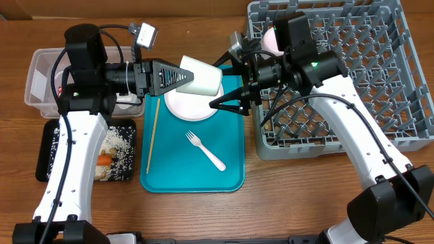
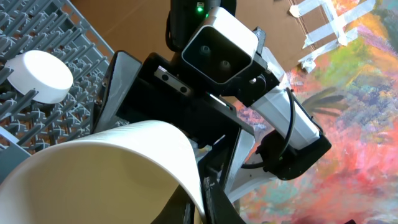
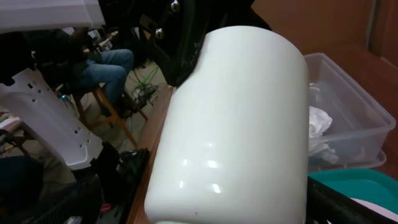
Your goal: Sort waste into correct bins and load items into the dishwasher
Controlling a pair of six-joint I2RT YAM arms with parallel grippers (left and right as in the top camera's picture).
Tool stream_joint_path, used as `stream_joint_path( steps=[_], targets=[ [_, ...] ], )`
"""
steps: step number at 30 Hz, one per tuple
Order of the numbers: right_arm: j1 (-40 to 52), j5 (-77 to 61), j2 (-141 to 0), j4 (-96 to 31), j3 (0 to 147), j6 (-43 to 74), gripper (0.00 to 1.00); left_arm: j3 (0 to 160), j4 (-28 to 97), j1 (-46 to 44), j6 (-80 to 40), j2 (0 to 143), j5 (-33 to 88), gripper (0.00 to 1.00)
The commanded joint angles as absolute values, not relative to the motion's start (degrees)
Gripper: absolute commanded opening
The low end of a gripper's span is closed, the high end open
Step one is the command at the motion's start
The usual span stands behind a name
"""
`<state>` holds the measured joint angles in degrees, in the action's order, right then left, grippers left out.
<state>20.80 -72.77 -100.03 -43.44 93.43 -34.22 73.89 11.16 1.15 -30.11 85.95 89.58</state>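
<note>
I will load the white cup into the rack (image 1: 380,81) with its opening first, so I will hold the cup around its base (image 1: 215,80) with my right gripper and leave the cup's rim free.
A white cup (image 1: 201,76) hangs on its side above the far end of the teal tray (image 1: 230,169). My left gripper (image 1: 182,76) is shut on its rim (image 2: 186,155), one finger inside and one outside. My right gripper (image 1: 215,85) stands open, its fingers straddling the cup's base without touching it; the cup (image 3: 236,124) fills the right wrist view. A white plate (image 1: 192,107) and a white fork (image 1: 205,150) lie on the tray, and a thin wooden stick (image 1: 153,134) lies along its left edge. A white bowl (image 1: 273,39) sits upside down in the grey dish rack (image 1: 380,81).
The clear tub (image 1: 41,81) at the far left holds crumpled napkins (image 3: 319,121). The black tray (image 1: 51,152) in front of it carries rice and a carrot piece (image 1: 104,160). The right arm reaches across from the dish rack (image 2: 74,37).
</note>
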Motion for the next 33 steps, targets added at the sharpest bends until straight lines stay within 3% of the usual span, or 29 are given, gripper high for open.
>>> stream_joint_path(
  steps=[1, 8, 19, 21, 23, 24, 33],
  targets=[
    [23.2, -73.2, -100.1, -42.3, 94.2, -33.6, 1.00, 74.8, 11.1, 1.0, -30.4, 86.1, 90.5, 0.07],
    [23.5, -69.1, -100.1, -35.6, 94.2, -21.2, 1.00, 74.8, 11.1, 1.0, -30.5, 86.1, 90.5, 0.07],
    [23.6, -67.5, -100.1, -36.3, 94.2, -19.4, 0.99, 74.8, 11.1, 1.0, -30.5, 86.1, 90.5, 0.07],
    [23.6, -67.5, -100.1, -36.2, 94.2, -19.4, 0.87, 74.7, 11.1, 1.1, -30.5, 86.1, 90.5, 0.07],
    [23.6, -67.5, -100.1, -36.3, 94.2, -19.4, 0.66, 74.8, 11.1, 1.1, -30.5, 86.1, 90.5, 0.07],
    [23.6, -67.5, -100.1, -36.3, 94.2, -19.4, 0.60, 74.8, 11.1, 1.1, -30.5, 86.1, 90.5, 0.07],
    [23.6, -67.5, -100.1, -36.1, 94.2, -19.4, 0.55, 74.8, 11.1, 1.1, -30.5, 86.1, 90.5, 0.09]
  ],
)
